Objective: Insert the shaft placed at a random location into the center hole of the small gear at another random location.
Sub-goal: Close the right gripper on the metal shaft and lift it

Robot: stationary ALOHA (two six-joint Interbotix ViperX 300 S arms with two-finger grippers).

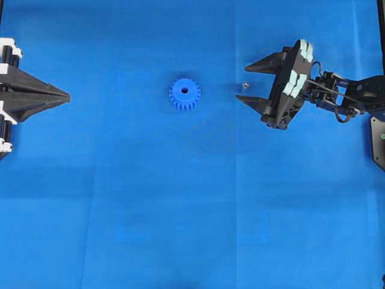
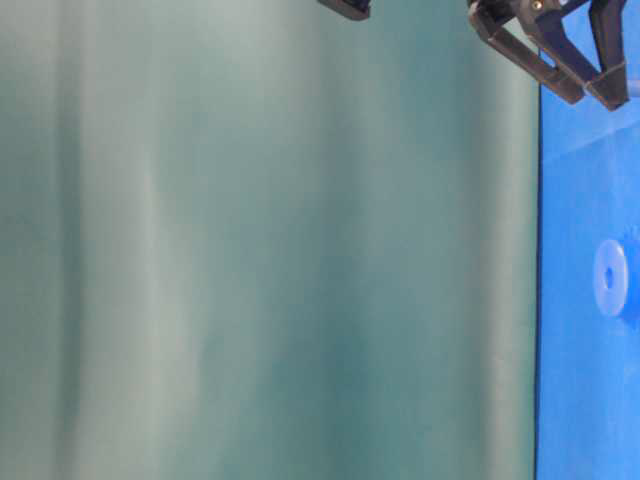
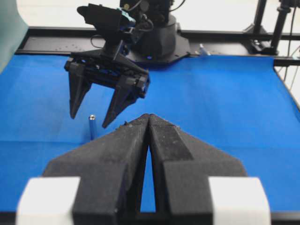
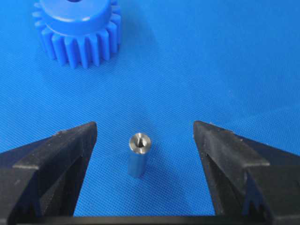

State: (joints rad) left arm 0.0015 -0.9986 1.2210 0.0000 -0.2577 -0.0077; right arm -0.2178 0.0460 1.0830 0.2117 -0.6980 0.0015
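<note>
Next, my right gripper grips the shaft by its upper end (image 1: 245,85), so its lower end stays free to enter the small blue gear's center hole (image 1: 184,90).
The small blue gear (image 1: 184,94) lies flat on the blue mat, its center hole (image 1: 184,91) facing up. It also shows at the top left of the right wrist view (image 4: 77,33). The shaft (image 1: 245,85) stands upright to the gear's right, a silvery pin in the right wrist view (image 4: 138,154) and the left wrist view (image 3: 92,125). My right gripper (image 1: 251,84) is open, its fingers on either side of the shaft, apart from it (image 4: 145,136). My left gripper (image 1: 67,96) is shut and empty at the far left (image 3: 148,117).
The blue mat (image 1: 180,211) covers the table. The right arm's base (image 3: 154,40) and black frame stand at the far edge in the left wrist view. A green backdrop (image 2: 250,250) fills the table-level view.
</note>
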